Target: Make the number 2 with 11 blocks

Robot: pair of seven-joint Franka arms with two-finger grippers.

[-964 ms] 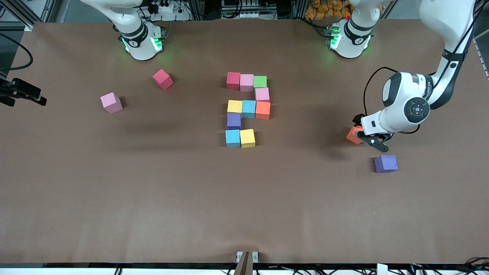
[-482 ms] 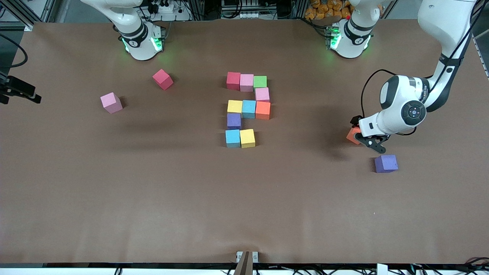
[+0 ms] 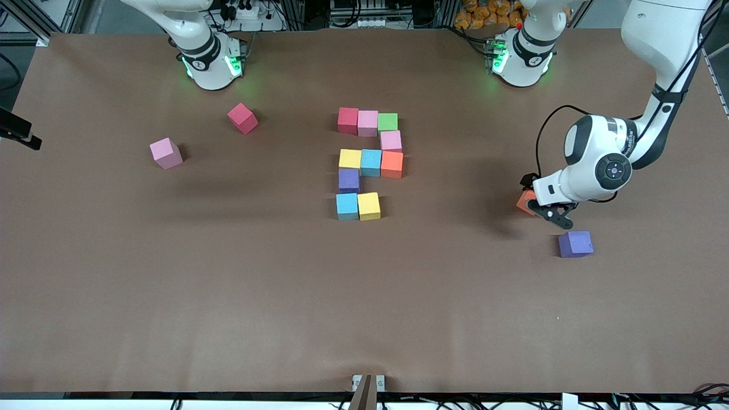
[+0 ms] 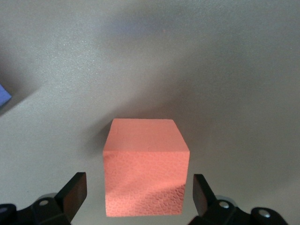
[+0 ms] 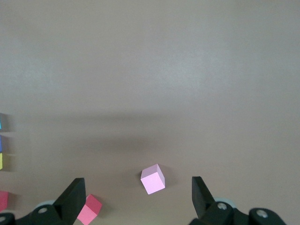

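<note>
My left gripper should close on the orange block now: its fingers are on both sides of the block, so they would hold it.
The number 2 (image 3: 370, 163) lies partly built mid-table from several mixed-colour blocks. A loose orange block (image 3: 524, 202) sits on the table toward the left arm's end. My left gripper (image 3: 540, 200) is down around it. In the left wrist view the orange block (image 4: 145, 168) stands between the open fingers (image 4: 75, 192), with a gap on each side. My right gripper (image 5: 138, 197) hangs open and empty, high over the right arm's end of the table, above a pink block (image 5: 153, 179) and a red block (image 5: 89, 209).
A purple block (image 3: 575, 244) lies loose close to the orange one, nearer the front camera. A pink block (image 3: 166, 153) and a red block (image 3: 242, 118) lie loose toward the right arm's end. Brown table (image 3: 285, 296) stretches bare nearer the camera.
The left hand has shifted slightly over the orange block, which has not moved. The right gripper has slid slightly further out over the right arm's end.
</note>
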